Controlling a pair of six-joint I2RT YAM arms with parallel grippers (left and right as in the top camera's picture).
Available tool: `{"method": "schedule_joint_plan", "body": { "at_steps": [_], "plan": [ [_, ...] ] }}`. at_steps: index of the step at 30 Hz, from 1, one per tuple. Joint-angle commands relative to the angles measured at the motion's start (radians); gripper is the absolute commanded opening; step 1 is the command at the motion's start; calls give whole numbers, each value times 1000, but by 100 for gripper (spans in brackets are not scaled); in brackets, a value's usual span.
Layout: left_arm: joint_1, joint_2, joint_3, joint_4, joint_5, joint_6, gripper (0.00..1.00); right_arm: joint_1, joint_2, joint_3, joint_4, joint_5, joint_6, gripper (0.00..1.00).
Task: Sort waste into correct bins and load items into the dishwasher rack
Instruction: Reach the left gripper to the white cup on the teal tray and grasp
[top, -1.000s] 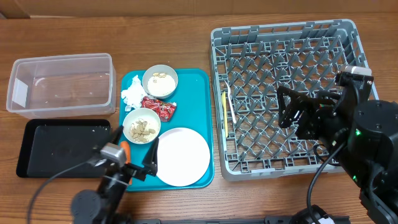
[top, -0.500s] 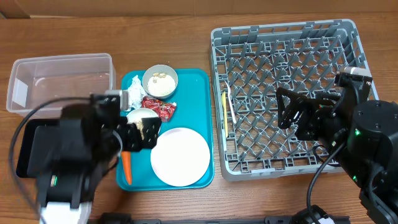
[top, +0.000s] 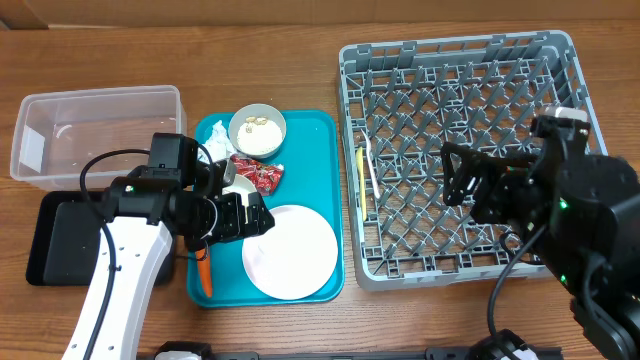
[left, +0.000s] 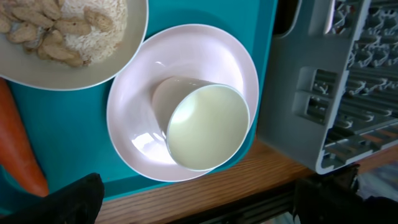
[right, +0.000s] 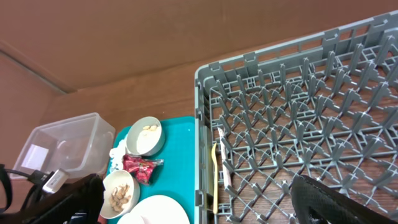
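My left gripper is going to grip the cream cup by the side at its open rim next. That leaves the cup's base free for handing over to my right gripper.
My left gripper is open and empty. It hovers over the teal tray's left side, above a bowl of beige nut scraps and beside the white plate. A cream cup sits on the plate. The orange carrot lies at the tray's front left. A second bowl, the red foil wrapper and the white napkin lie behind. My right gripper is open and empty above the grey rack, which holds yellow cutlery.
The clear tub stands at the far left with the black tray in front of it. My left arm partly covers the black tray's right end. The rack fills the right half of the table.
My left arm has risen from the table's front edge and swung over the tray, so it now covers the nut bowl. The right arm has not moved.
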Motion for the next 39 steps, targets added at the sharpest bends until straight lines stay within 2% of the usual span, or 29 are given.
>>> {"method": "schedule_joint_plan", "body": {
  "at_steps": [1, 2, 4, 9, 14, 17, 22, 26, 28, 29, 31, 39],
  "plan": [
    [-44, -8, 16, -6, -103, -52, 100, -8, 15, 11, 2, 18, 2, 100],
    [-63, -8, 15, -6, -135, -67, 100, -8, 19, 11, 2, 18, 2, 100],
    [-120, -6, 9, 1, -218, -107, 91, -8, 28, 11, 2, 18, 2, 100],
    [-230, 17, -6, 18, -422, -261, 94, -8, 36, 11, -3, 18, 2, 100],
    [-254, 70, -20, 37, -446, -286, 94, -8, 36, 11, -7, 18, 2, 100],
    [-253, 111, -32, 61, -443, -285, 89, -8, 36, 11, -13, 18, 2, 100],
    [-254, 183, -72, 150, -396, -262, 69, -8, 36, 11, -16, 18, 2, 100],
    [-254, 227, -109, 200, -394, -248, 59, -8, 36, 11, -17, 18, 2, 100],
    [-254, 241, -120, 214, -378, -248, 43, -8, 36, 11, -17, 18, 2, 100],
    [-253, 244, -120, 225, -365, -248, 23, -8, 36, 11, -20, 18, 2, 100],
    [-253, 240, -113, 224, -365, -248, 4, -8, 36, 11, -21, 18, 2, 100],
    [-253, 190, 24, 119, -365, -247, 4, -14, 36, 11, -21, 17, 11, 100]
  ]
}}
